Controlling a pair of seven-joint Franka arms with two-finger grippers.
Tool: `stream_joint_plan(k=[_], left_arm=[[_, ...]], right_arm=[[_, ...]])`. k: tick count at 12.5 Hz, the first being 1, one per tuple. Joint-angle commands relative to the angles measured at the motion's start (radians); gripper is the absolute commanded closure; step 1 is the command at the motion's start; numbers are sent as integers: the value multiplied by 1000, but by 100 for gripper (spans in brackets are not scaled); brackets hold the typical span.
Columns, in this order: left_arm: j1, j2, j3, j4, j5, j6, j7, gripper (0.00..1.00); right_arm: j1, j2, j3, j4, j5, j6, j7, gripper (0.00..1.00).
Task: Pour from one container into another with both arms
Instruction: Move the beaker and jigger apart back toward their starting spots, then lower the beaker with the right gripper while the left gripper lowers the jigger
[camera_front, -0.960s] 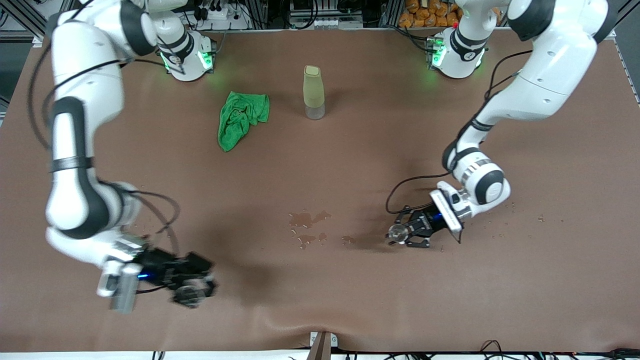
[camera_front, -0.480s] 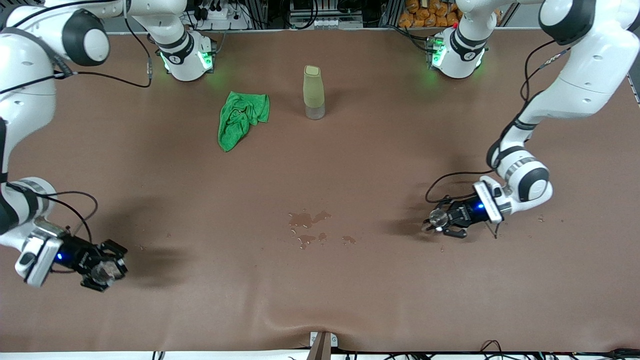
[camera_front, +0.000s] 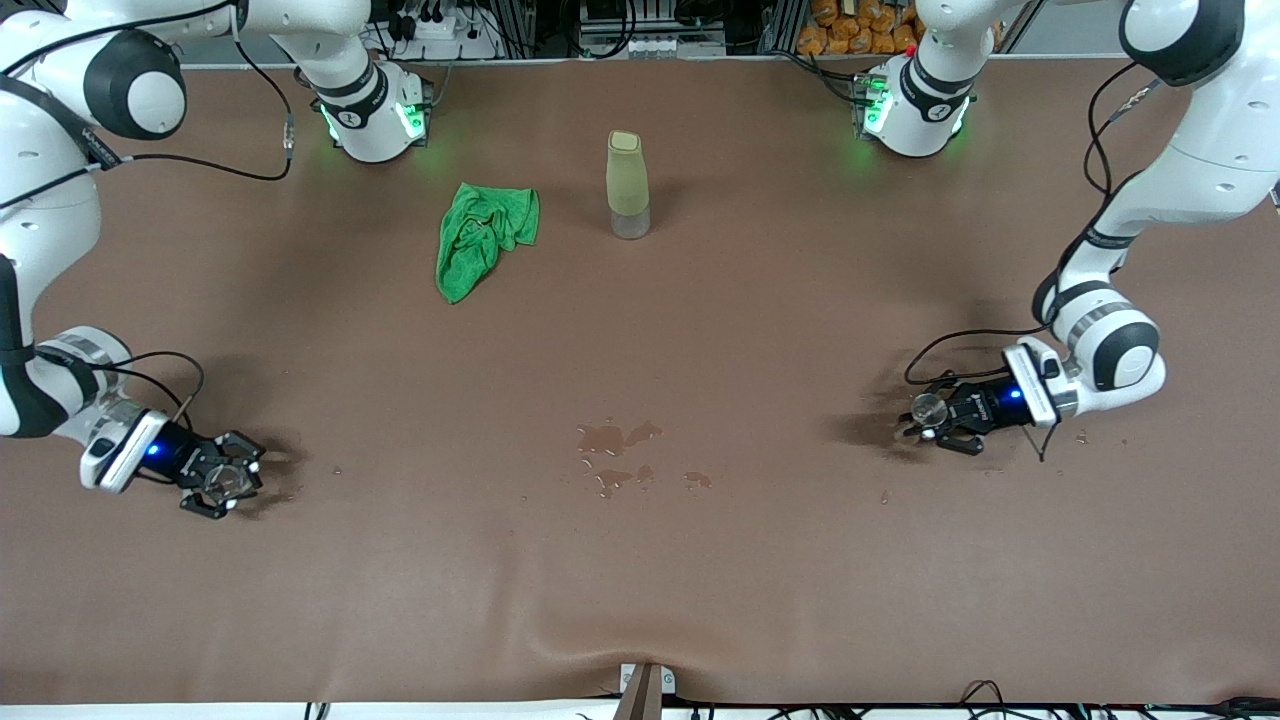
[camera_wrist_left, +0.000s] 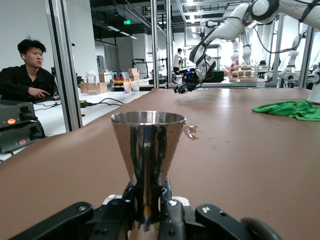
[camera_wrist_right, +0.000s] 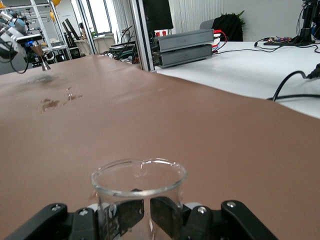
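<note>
The steel cup's base (camera_front: 912, 436) hangs above the brown table, so my left gripper should keep hold of the cup for now. It needs to move about 7 cm sideways, away from the puddle in the middle of the table, and lower about 3 cm before it lets go.
A steel cone-shaped measuring cup (camera_wrist_left: 147, 145) stands upright between the fingers of my left gripper (camera_wrist_left: 148, 202), which is shut on its narrow waist. In the front view, that left gripper (camera_front: 925, 412) and the steel cup (camera_front: 927, 407) are low over the table toward the left arm's end. A clear glass beaker (camera_wrist_right: 138, 192) with a small spout stands upright in my right gripper (camera_wrist_right: 140, 217), which is shut on it. In the front view the right gripper (camera_front: 222, 480) is low over the table toward the right arm's end, and the beaker (camera_front: 222, 481) looks empty.
Wet patches (camera_front: 615, 455) darken the brown table cover (camera_front: 640, 330) midway between the two grippers. A crumpled green cloth (camera_front: 485, 235) and a tall pale-yellow bottle (camera_front: 627, 185) stand closer to the robots' bases. Small droplets lie near each gripper.
Both arms have swung apart, each toward its own end of the table, carrying its container. The right gripper also moved up the view, away from the table's front edge.
</note>
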Motion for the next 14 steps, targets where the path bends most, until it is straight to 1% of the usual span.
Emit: stream_joint_plan(k=[1,2,3,4,5,8,9,12,14], left_arm=[[59,4,-11,-5,70,-25,-8,100],[72,15,-6,-5,78,-25,-4,100],[82,27,3,-3,93,-25,3,100],[92,33,7,-3,108,-27,4,100],[98,33,9,-3,110,-36,3,100],[101,35,32,-2,110,-68,1,100],[101,35,32,-2,110,-71,1,100],[101,36,37,1,110,-71,3,100],[102,38,37,1,110,-71,4,100]], right_arm=[[-81,28,25,3,-66,-23,-72,100],[-95,31,25,4,-78,-23,-90,96],[-106,30,25,7,-80,-23,-97,18],[-107,28,26,9,-80,-32,-89,0],[-107,19,26,15,-80,-44,-71,0],[-91,-44,25,29,-99,-54,105,0],[-89,-74,25,42,-133,-54,186,0],[-89,-127,29,131,-272,-60,439,0],[-68,-167,31,217,-393,-95,689,0]])
